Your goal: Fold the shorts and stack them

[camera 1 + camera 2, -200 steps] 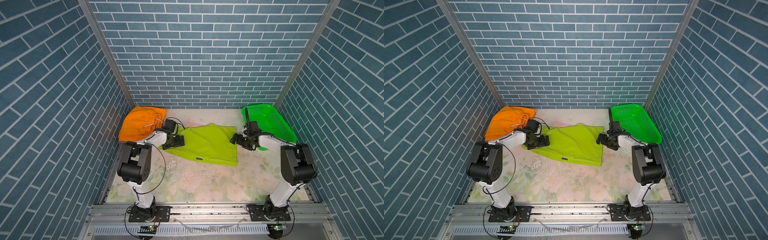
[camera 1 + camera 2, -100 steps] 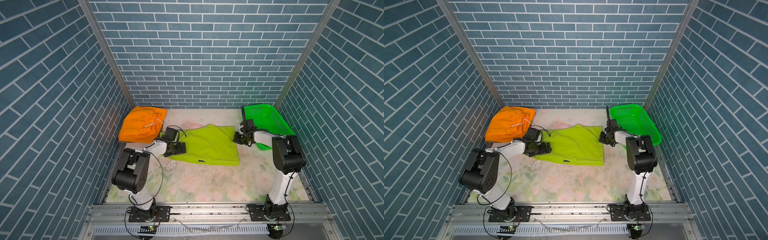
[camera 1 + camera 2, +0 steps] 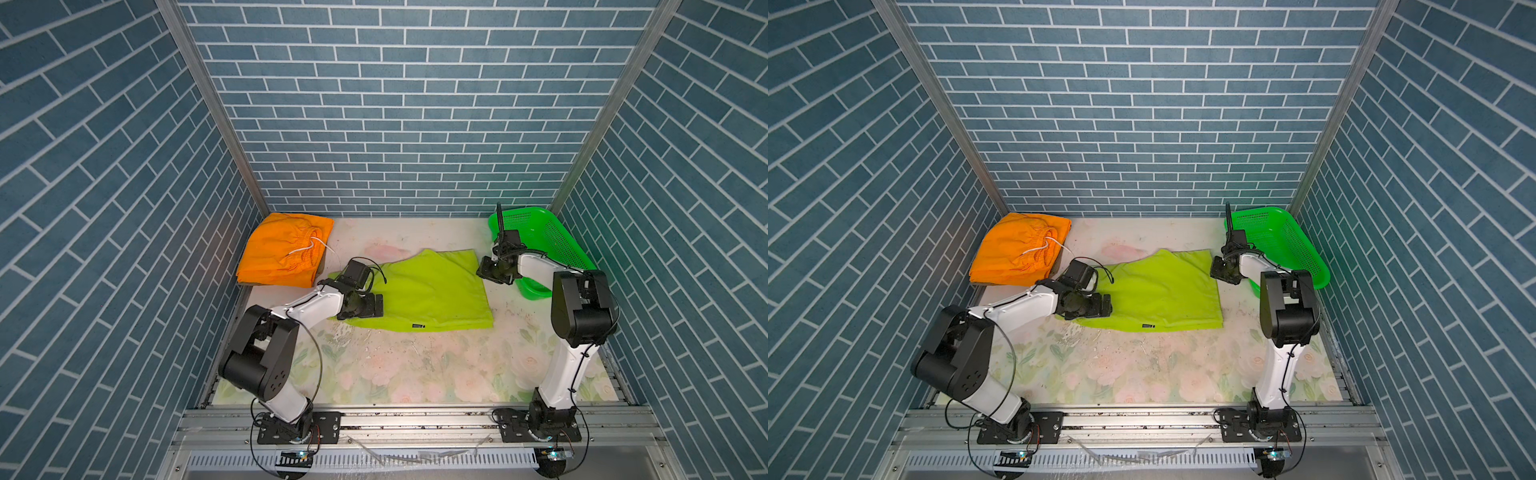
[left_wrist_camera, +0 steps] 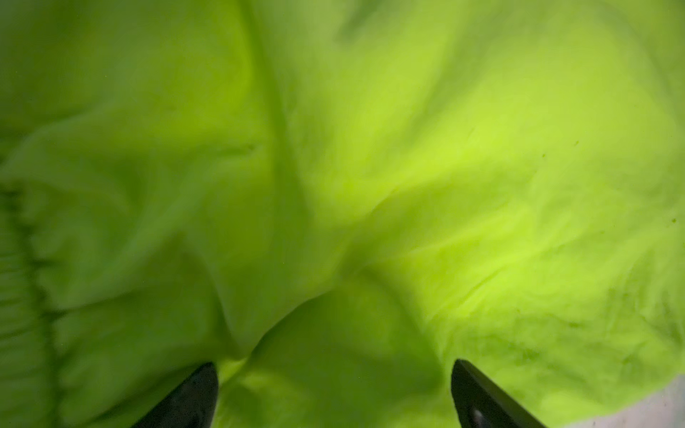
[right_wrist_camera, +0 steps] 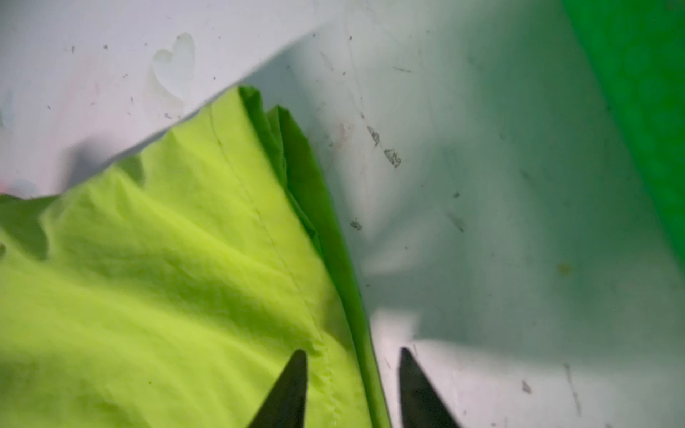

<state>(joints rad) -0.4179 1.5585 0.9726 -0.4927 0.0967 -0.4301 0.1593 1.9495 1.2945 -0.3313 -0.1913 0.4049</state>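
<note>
My left gripper grips the lime green shorts (image 3: 428, 291) at the gathered waistband end next. Then I fold that end over toward the shorts' hem.
The lime green shorts (image 3: 428, 291) (image 3: 1163, 293) lie spread flat mid-table in both top views. The orange shorts (image 3: 284, 253) (image 3: 1019, 249) sit folded in the back left corner, white drawstring on top. My left gripper (image 3: 376, 306) (image 4: 333, 370) is open wide, low over the lime shorts' left end, and green cloth (image 4: 370, 185) fills the left wrist view. My right gripper (image 3: 484, 268) (image 5: 353, 354) is at their back right corner, jaws partly apart. They straddle the hem (image 5: 333, 281): one finger is over cloth, the other over bare table.
A green perforated basket (image 3: 544, 245) (image 3: 1283, 245) stands at the back right, just behind my right forearm. Brick-pattern walls close in three sides. The floral table (image 3: 415, 365) runs forward to a metal rail (image 3: 415, 419) where both arms are mounted.
My left gripper slid forward and right along the lime shorts' left end. My right gripper moved slightly back along their right edge, and the shorts' front right corner shifted right.
</note>
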